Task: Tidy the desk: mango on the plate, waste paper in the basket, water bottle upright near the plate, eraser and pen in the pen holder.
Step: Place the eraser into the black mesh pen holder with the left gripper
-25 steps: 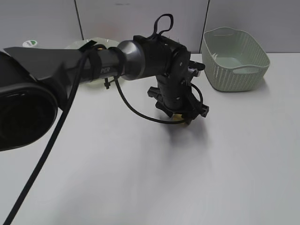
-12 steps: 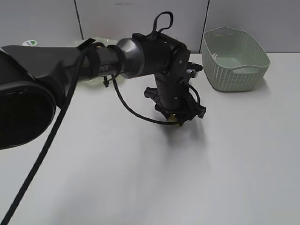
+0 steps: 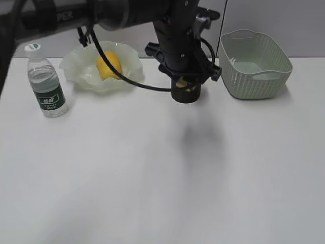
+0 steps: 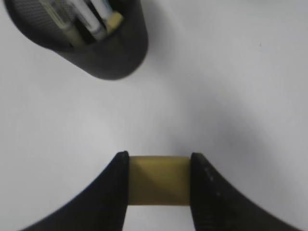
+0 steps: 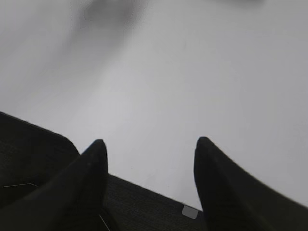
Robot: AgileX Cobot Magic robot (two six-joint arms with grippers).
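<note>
My left gripper should stay closed for now, because the eraser (image 4: 159, 180) hangs short of the black pen holder and would miss it if I opened now. I should first move the gripper about 10 cm across, over the pen holder, and then let go.
My left gripper (image 4: 160, 155) is shut on the eraser (image 4: 159, 180), a yellowish block held off the desk (image 3: 152, 178). In the exterior view the left gripper (image 3: 187, 81) hangs in front of the black mesh pen holder (image 3: 185, 94), not yet over it. The pen holder (image 4: 103, 48) has a pen (image 4: 94, 17) and other sticks standing in it. The mango (image 3: 109, 63) lies in the wavy-rimmed plate (image 3: 76, 68). The water bottle (image 3: 45, 81) stands upright left of the plate. The basket (image 3: 256, 68) sits at the back right. The waste paper is out of view. My right gripper (image 5: 150, 144) is open and empty.
A grey partition wall runs behind the desk. In the right wrist view the desk's edge (image 5: 144, 185) passes under the fingers, with a dark surface (image 5: 144, 207) below it. The left arm's cable (image 3: 132, 81) loops down beside the plate.
The left gripper closed on the eraser, then rose and moved with it to just short of the pen holder. The arm's swing uncovered the bottle and the plate.
</note>
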